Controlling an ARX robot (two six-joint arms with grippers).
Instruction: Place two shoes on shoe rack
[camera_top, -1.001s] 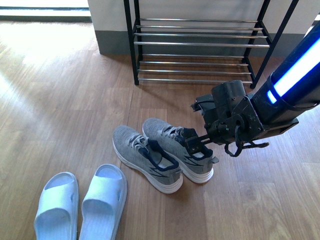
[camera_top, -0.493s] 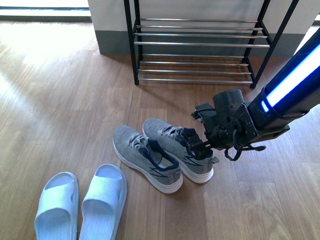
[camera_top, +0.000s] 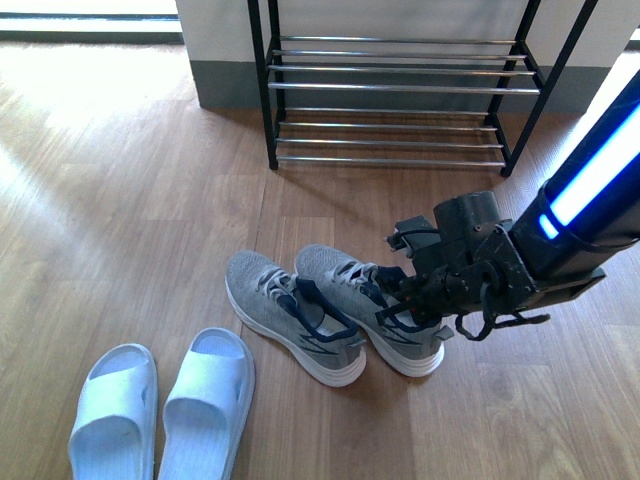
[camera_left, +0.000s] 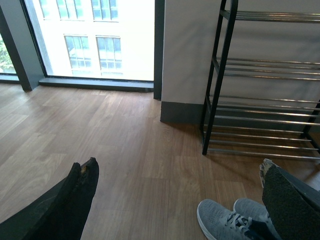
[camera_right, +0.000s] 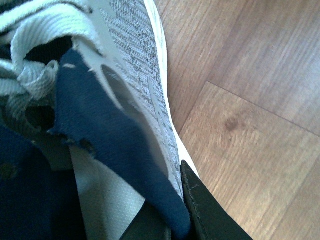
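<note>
My left gripper reaches the free grey sneaker next and pinches its outer collar edge (camera_top: 311, 326). The mate lies close along the sneaker's inner side.
Two grey sneakers lie side by side on the wood floor. My right gripper (camera_top: 398, 293) is shut on the navy collar of the right-hand grey sneaker (camera_top: 345, 285), whose heel sits slightly off the line of its mate (camera_top: 270, 305). In the right wrist view the collar (camera_right: 125, 165) is pinched against a black finger (camera_right: 210, 215), with the grey knit side (camera_right: 135, 65) beyond. A pair of pale blue slides (camera_top: 165, 405) rests at the front left. The shoe rack (camera_top: 400, 90) stands at the back, its bars bare. My left gripper (camera_left: 180, 195) is open above the floor, the sneakers' toes (camera_left: 220, 220) below it.
The rack stands against a white wall with a grey skirting (camera_top: 225, 85). A floor-length window (camera_left: 90, 40) lies to the left of the rack. Bare wood floor (camera_top: 120, 200) stretches between the shoes and the rack.
My right gripper has closed on the right-hand sneaker's collar and dragged that shoe a little to the right and nearer. The other sneaker and the slides have stayed put.
</note>
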